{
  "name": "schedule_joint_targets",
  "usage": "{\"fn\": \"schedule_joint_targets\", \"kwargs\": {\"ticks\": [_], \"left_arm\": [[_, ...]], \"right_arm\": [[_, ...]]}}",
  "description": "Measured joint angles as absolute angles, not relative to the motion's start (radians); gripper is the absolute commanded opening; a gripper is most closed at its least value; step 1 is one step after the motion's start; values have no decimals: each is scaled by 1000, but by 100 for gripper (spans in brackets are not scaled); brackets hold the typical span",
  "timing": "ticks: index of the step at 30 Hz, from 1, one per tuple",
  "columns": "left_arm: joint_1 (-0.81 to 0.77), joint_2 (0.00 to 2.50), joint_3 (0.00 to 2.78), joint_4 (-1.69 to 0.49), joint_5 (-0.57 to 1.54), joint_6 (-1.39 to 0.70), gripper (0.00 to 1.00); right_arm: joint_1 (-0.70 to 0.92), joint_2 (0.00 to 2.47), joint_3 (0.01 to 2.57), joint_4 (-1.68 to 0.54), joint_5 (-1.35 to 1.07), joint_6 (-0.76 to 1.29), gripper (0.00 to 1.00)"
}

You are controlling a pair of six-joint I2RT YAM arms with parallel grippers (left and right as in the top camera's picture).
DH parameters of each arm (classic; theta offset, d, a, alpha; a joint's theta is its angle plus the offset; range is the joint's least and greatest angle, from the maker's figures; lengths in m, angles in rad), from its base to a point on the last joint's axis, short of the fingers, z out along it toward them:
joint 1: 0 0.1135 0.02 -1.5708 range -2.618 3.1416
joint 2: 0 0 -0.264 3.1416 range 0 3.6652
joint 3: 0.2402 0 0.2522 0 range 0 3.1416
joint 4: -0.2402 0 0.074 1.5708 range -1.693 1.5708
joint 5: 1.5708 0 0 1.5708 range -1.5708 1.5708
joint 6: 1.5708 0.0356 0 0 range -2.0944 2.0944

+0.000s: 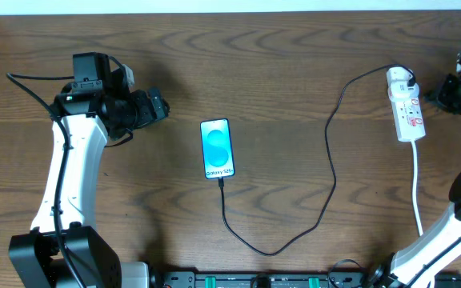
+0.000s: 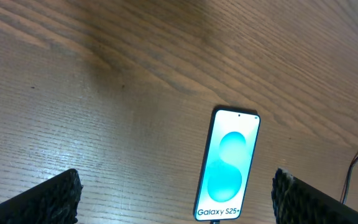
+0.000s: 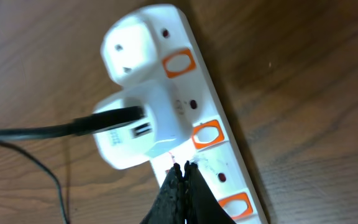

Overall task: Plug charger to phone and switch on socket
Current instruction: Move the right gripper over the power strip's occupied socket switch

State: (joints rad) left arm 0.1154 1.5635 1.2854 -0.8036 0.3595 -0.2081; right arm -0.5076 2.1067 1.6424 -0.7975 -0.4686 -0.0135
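My right gripper's shut fingers hover beside the switch rather than on it. The orange switch (image 1: 414, 102) (image 3: 207, 134) would stay unpressed if I lifted my right gripper now.
The phone (image 1: 217, 149) lies flat mid-table with its blue screen lit; it also shows in the left wrist view as the phone (image 2: 227, 165). The charger cable (image 1: 330, 152) meets the phone's near end, loops forward, then runs back to a white adapter (image 3: 135, 134) plugged into the socket (image 1: 409, 112). My left gripper (image 1: 157, 106) hovers left of the phone, open and empty, its fingers (image 2: 45, 200) wide apart. My right gripper (image 3: 184, 167) is shut on nothing, its tips over the socket (image 3: 219, 167) beside an orange switch (image 3: 207, 134).
The socket's thick white cord (image 1: 417, 184) runs toward the front right, past my right arm's base (image 1: 442, 244). A black rail (image 1: 254, 280) lines the front edge. My left arm's white link (image 1: 70, 176) stands over the table's left side.
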Motion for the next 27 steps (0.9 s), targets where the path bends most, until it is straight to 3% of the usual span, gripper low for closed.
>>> {"fn": "schedule_joint_targets", "kwargs": {"ticks": [27], "left_arm": [[115, 1563, 1285, -804, 360, -208, 97]], "right_arm": [[-505, 2186, 1642, -679, -471, 19, 1]]}}
